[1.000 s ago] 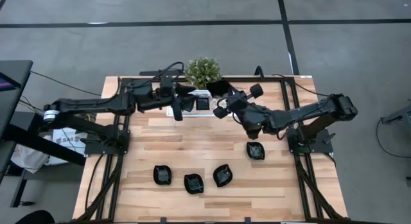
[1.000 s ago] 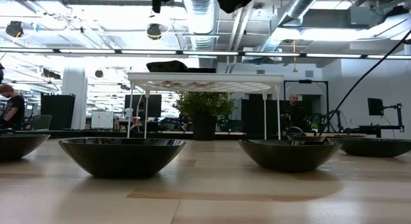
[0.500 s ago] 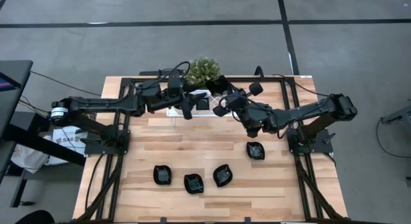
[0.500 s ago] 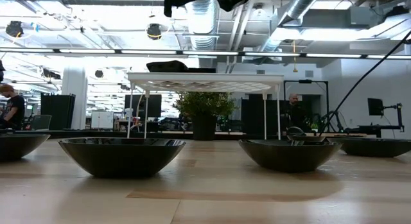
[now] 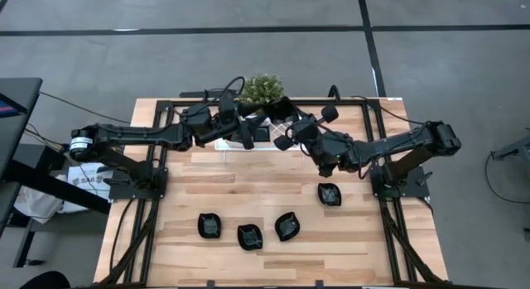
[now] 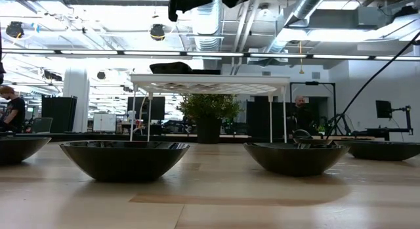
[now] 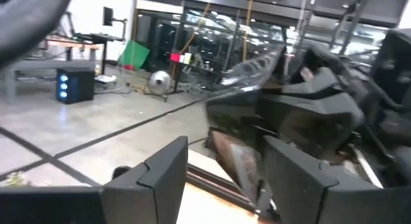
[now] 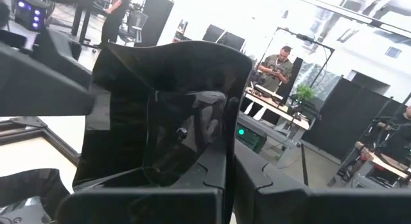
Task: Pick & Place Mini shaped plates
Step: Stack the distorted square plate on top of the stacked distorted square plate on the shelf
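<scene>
I need to take the black mini plate from my right gripper next, so I should grab it by its free wavy rim (image 5: pixel 270 109) (image 7: pixel 233 161) with my left gripper.
My right gripper (image 5: pixel 286 121) hovers above the table's far middle, shut on a glossy black wavy-edged mini plate (image 5: pixel 277 109), which fills the right wrist view (image 8: pixel 173 102). My left gripper (image 5: pixel 251 125) is open and faces that plate from the left. In the left wrist view its gap (image 7: pixel 225 179) frames the plate (image 7: pixel 241 140), a little way ahead. Another plate (image 5: pixel 261 133) lies on the white tray (image 5: pixel 224 143). Several plates rest on their bases on the near table (image 5: pixel 209 226) (image 5: pixel 249 236) (image 5: pixel 287 226) (image 5: pixel 330 194). My right gripper pinches the plate's rim (image 8: pixel 215 163) between its two fingers (image 8: pixel 148 208), coming from the table's right side. The plate is lifted clear and stands tilted on edge, its hollow facing the wrist camera.
A green potted plant (image 5: pixel 262 89) stands at the far edge behind the tray. In the low view the tray (image 6: pixel 210 79) stands on thin legs, and plates (image 6: pixel 125 158) (image 6: pixel 295 157) sit in the foreground. Bare wood lies between the tray and the near plates.
My left gripper has moved toward the table's right, over the tray and up to the plate held by my right gripper. My right gripper has stayed about where it was, still holding the plate.
</scene>
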`<state>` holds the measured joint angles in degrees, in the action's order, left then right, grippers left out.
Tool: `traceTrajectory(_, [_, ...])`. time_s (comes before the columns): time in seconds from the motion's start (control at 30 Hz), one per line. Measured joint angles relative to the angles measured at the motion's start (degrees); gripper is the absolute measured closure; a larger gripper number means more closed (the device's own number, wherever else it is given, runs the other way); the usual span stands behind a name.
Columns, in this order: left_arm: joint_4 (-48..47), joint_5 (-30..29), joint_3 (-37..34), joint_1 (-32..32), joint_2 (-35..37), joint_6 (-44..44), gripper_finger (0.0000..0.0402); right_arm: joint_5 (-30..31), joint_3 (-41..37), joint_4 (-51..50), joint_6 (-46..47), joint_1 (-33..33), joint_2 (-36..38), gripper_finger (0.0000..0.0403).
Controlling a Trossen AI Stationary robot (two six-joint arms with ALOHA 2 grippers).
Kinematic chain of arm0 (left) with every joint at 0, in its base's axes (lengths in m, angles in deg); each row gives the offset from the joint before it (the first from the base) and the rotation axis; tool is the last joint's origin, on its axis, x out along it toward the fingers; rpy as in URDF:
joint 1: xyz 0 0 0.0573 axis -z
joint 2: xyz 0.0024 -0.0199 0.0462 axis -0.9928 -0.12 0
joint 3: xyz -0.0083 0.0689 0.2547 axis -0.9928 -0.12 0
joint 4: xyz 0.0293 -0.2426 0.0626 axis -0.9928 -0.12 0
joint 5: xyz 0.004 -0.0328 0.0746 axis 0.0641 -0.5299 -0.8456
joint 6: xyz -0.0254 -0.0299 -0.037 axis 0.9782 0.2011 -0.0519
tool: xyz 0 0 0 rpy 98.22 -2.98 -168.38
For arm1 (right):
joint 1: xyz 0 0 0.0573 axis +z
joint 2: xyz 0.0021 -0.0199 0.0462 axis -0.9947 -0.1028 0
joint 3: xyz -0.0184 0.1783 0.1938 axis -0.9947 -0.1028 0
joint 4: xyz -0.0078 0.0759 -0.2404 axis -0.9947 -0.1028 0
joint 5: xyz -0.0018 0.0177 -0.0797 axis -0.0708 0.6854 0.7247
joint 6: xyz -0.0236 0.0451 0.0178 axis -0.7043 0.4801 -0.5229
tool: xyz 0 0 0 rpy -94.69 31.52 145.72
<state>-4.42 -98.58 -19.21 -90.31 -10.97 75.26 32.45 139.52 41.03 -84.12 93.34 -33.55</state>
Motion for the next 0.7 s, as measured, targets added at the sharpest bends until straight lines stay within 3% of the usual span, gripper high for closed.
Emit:
traceTrajectory(0.4, [-0.1,-0.8,0.0,-0.4,0.0,1.9,0.0216,-3.0,0.0,1.9,0.0,0.0,-0.1,0.0402])
traceTrajectory(0.7, [0.2,-0.6,0.0,-0.3,0.0,5.4,0.0292,-8.6,0.0,2.0,1.1,0.3,-0.1,0.0398])
